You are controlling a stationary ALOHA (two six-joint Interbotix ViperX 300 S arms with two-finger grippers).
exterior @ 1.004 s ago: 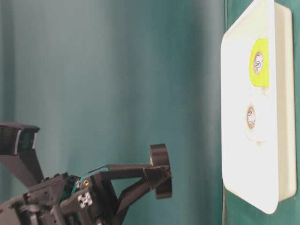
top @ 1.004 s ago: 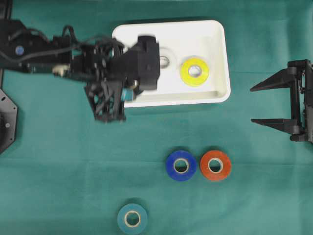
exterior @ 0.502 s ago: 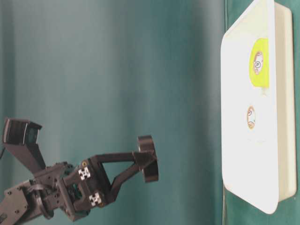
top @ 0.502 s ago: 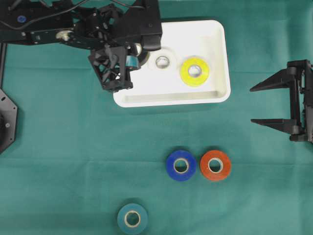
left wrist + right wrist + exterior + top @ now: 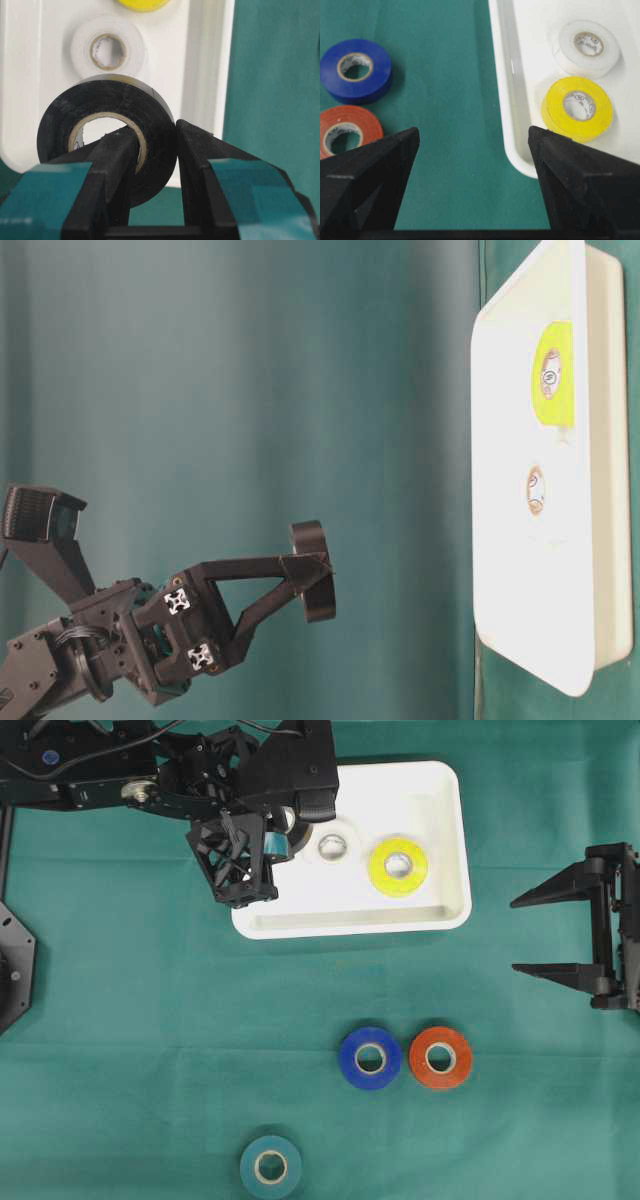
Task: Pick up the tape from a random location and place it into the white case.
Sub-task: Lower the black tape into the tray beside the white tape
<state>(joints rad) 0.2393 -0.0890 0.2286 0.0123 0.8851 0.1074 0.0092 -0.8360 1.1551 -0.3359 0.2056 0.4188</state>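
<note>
I should lower the black tape roll with my left gripper before I let go of it: the tilted black tape roll's lower edge (image 5: 152, 191) hangs above the bottom of the white case.
My left gripper (image 5: 272, 838) is shut on a black tape roll (image 5: 105, 135), one finger through its core and one outside. It holds the roll in the air over the left end of the white case (image 5: 440, 850); the roll also shows in the table-level view (image 5: 312, 585), away from the case (image 5: 500, 570). A white roll (image 5: 332, 846) and a yellow roll (image 5: 398, 866) lie flat in the case. My right gripper (image 5: 516, 935) is open and empty at the right edge, clear of the case.
A blue roll (image 5: 370, 1058) and an orange-red roll (image 5: 440, 1058) lie side by side on the green cloth below the case. A teal roll (image 5: 271, 1166) lies near the bottom edge. The right wrist view shows the blue roll (image 5: 355, 70) and case corner (image 5: 520, 150).
My left gripper carried the black roll from the case's near-left corner up over its left end, then shifted slightly right. The right arm has not moved.
</note>
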